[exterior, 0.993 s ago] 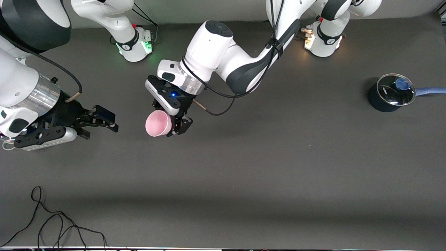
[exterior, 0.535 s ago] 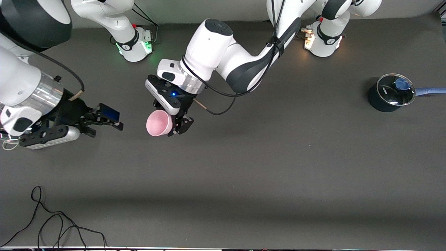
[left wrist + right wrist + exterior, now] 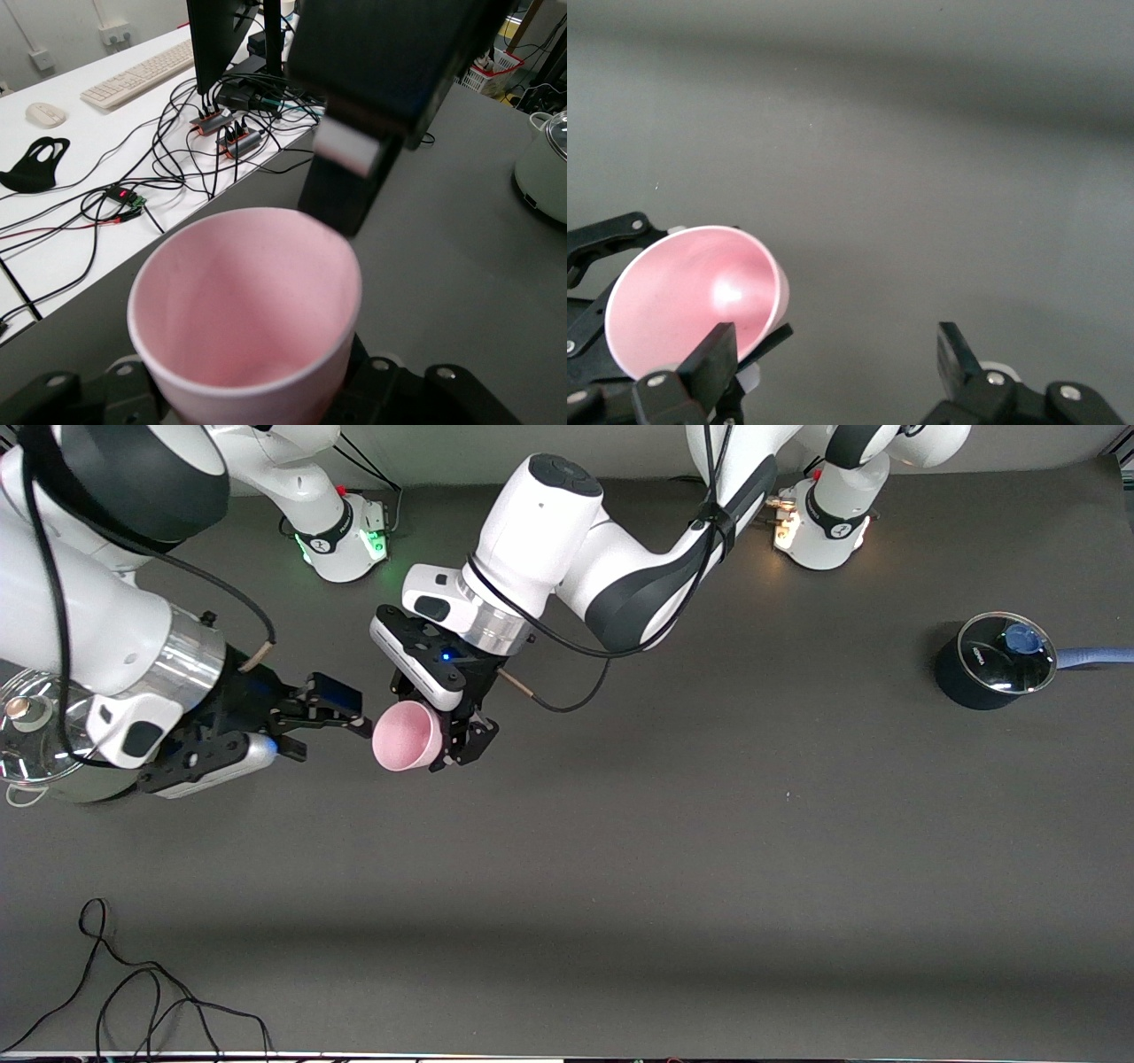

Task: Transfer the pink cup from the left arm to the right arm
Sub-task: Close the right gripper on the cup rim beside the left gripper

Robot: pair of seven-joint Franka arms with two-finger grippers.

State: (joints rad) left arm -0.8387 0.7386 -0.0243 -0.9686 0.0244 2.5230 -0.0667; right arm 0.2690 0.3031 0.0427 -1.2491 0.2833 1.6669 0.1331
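I next need to grab the pink cup by its open rim (image 3: 376, 733) (image 3: 758, 340) with my right gripper, so that it can take the cup over from my left gripper.
The pink cup (image 3: 406, 735) is held up over the table, roughly upright, with its mouth facing up. My left gripper (image 3: 454, 742) is shut on its body. The cup fills the left wrist view (image 3: 248, 310), where my left gripper (image 3: 257, 403) clamps it low down. My right gripper (image 3: 332, 737) is open and level with the cup, one fingertip (image 3: 359, 726) right at the rim. In the right wrist view the cup (image 3: 695, 297) lies beside one finger (image 3: 713, 354) of my open right gripper (image 3: 835, 359), outside the gap between the two.
A dark blue pot with a glass lid (image 3: 992, 660) stands toward the left arm's end. A grey-green pot with a glass lid (image 3: 31, 735) sits under the right arm and also shows in the left wrist view (image 3: 545, 168). A black cable (image 3: 133, 992) lies near the front edge.
My right gripper has moved steadily toward the cup and now has a fingertip at its rim. My left gripper has held the cup almost still.
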